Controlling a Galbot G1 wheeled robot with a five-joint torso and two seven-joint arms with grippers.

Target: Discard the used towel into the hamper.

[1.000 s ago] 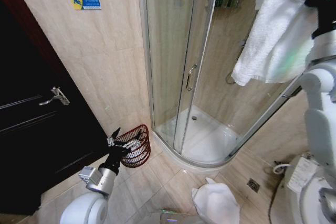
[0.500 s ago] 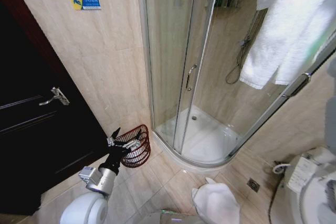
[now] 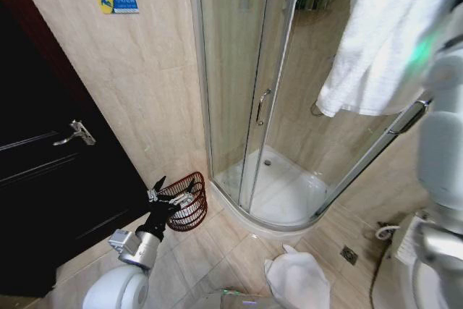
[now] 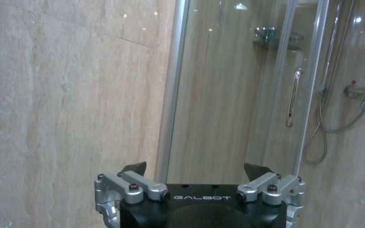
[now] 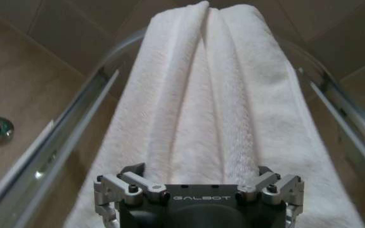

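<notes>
The towel hangs loosely over the shower enclosure's bar with folds standing up along its middle [image 5: 227, 99], so my right gripper should next grab the towel by its bunched fold [image 5: 198, 152].
A white towel [image 3: 383, 41] hangs folded over the shower enclosure's top rail at the upper right. In the right wrist view the towel [image 5: 208, 95] runs straight ahead of my right gripper [image 5: 196, 173], which is open with the cloth lying between its spread fingers [image 5: 135, 170]. My right arm [image 3: 443, 128] rises along the right edge of the head view. The hamper [image 3: 189, 200], a dark reddish-brown wire basket, stands on the floor against the wall beside the shower. My left gripper [image 3: 173, 195] hovers open just in front of the hamper, holding nothing.
A curved glass shower cabin [image 3: 260, 106] with a handle fills the middle. A second white cloth [image 3: 296, 280] lies crumpled on the floor tiles. A dark door [image 3: 43, 179] is at the left, and a toilet [image 3: 419, 244] at the lower right.
My right arm has swung back into the right edge of the head view, and the hanging towel has shifted left with it. The left arm and the hamper have stayed still.
</notes>
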